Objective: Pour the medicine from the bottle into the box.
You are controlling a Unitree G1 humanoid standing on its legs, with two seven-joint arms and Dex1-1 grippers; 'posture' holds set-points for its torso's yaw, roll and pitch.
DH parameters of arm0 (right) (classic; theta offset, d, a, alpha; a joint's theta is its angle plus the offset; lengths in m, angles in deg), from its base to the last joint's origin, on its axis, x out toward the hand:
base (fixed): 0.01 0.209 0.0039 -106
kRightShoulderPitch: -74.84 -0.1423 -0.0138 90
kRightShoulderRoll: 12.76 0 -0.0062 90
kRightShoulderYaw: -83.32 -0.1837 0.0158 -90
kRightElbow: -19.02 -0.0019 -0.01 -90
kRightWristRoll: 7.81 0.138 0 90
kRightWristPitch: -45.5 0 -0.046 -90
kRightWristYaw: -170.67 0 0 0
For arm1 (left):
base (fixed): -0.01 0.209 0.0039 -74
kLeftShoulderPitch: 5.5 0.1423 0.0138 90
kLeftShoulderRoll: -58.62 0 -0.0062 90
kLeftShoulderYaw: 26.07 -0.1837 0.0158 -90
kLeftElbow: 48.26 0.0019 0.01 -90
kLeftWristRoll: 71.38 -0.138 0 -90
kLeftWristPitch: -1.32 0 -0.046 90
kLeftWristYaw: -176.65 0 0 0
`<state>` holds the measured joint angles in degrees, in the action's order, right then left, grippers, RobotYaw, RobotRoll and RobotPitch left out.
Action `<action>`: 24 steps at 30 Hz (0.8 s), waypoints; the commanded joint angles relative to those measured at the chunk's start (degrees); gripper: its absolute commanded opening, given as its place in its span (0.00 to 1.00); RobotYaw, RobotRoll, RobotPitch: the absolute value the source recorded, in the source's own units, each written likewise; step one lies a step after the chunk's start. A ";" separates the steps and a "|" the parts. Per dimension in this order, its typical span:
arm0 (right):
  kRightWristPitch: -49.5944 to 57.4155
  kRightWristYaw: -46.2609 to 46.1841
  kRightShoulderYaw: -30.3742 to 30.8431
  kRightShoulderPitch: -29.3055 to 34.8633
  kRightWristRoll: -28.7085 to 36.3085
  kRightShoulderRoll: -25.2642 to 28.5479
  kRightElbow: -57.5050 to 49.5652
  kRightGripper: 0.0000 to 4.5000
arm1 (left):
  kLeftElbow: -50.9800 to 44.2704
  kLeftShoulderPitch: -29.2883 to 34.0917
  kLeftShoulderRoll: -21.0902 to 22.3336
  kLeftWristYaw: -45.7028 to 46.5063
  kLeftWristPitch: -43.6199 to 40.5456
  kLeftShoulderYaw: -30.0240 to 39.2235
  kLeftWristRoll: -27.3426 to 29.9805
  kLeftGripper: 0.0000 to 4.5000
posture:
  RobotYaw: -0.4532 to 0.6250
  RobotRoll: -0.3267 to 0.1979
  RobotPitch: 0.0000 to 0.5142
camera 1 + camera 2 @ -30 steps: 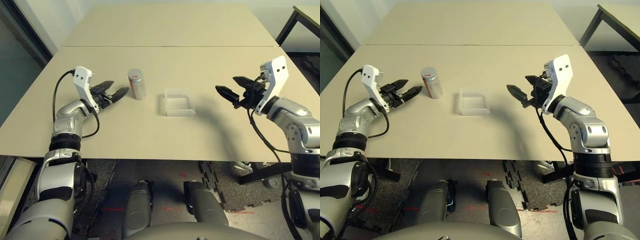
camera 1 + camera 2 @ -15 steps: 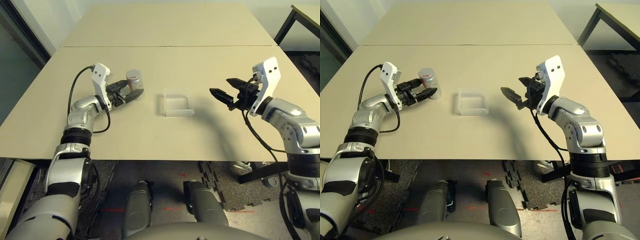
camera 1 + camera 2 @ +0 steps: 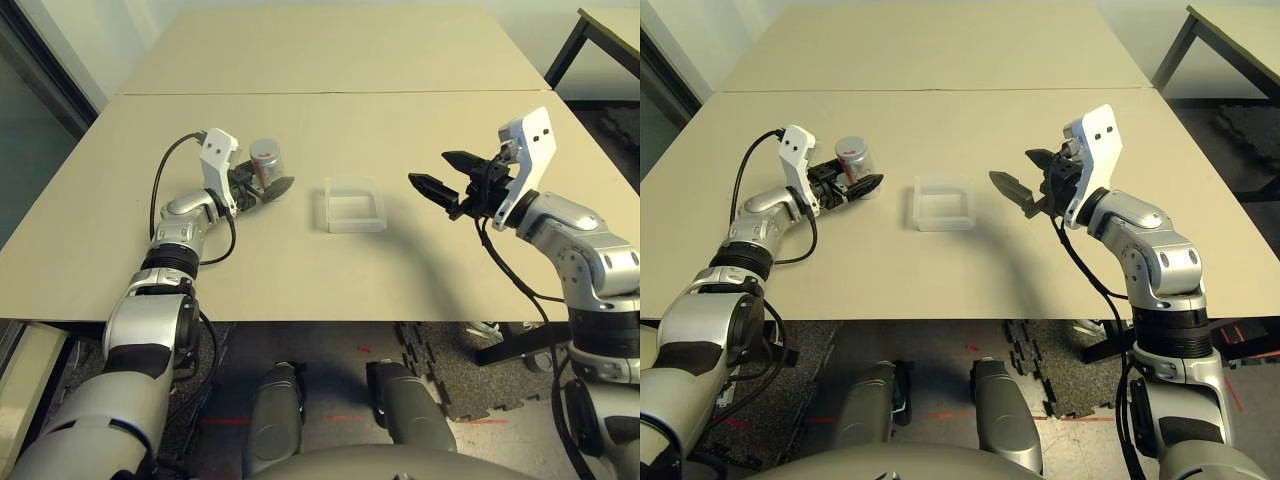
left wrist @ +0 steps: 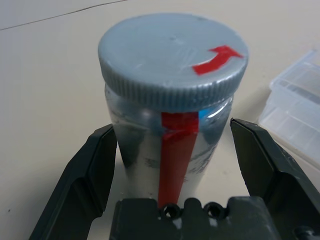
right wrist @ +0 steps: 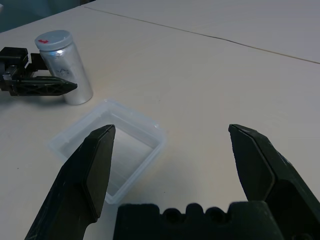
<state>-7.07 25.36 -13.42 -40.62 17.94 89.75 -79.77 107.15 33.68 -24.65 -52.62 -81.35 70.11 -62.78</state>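
My left gripper closes next, since my fingers stand beside the bottle's body (image 4: 167,155), below its grey cap, and closing now would catch the bottle.
The silvery bottle (image 3: 266,160) with a red stripe stands upright on the table (image 3: 330,260), left of the box, its grey cap with a red arrow (image 4: 172,52) on. My left gripper (image 4: 172,130) is open, one finger on each side of the bottle's body, with narrow gaps showing. The clear plastic box (image 3: 354,204) lies open-topped at the table's middle and looks empty. Right of the box, my right gripper (image 3: 432,169) hovers open above the table, pointing at the box (image 5: 112,150). The medicine is hidden.
The tan table has a seam (image 3: 340,93) running across behind the objects. A dark table leg (image 3: 565,55) stands at the far right. Bare tabletop lies in front of the box and behind it.
My left gripper has moved right to the bottle and its fingers now flank it. My right gripper has drifted left towards the box. The bottle and box have stayed put.
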 commanded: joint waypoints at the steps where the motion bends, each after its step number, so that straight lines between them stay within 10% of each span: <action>1: 0.43 -0.20 0.31 -0.40 0.38 -0.04 -1.01 1.00 | 1.82 -0.82 -0.25 0.79 1.76 0.03 -1.15 0.99 | 0.19 0.62 0.21; 8: 0.40 -0.18 0.37 -0.73 0.41 -0.15 -1.03 1.00 | 2.50 -2.13 -0.93 1.02 3.43 0.28 -1.23 0.55 | 0.20 0.62 0.20; 24: 4.31 3.10 -0.92 -10.24 4.25 1.75 1.23 1.00 | -8.73 -7.03 -1.83 -18.44 -7.60 -2.01 2.25 0.54 | 0.23 0.62 0.19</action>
<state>-4.31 27.43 -14.07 -49.80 20.70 90.95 -79.20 101.38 27.93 -26.58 -67.43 -86.11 69.05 -61.78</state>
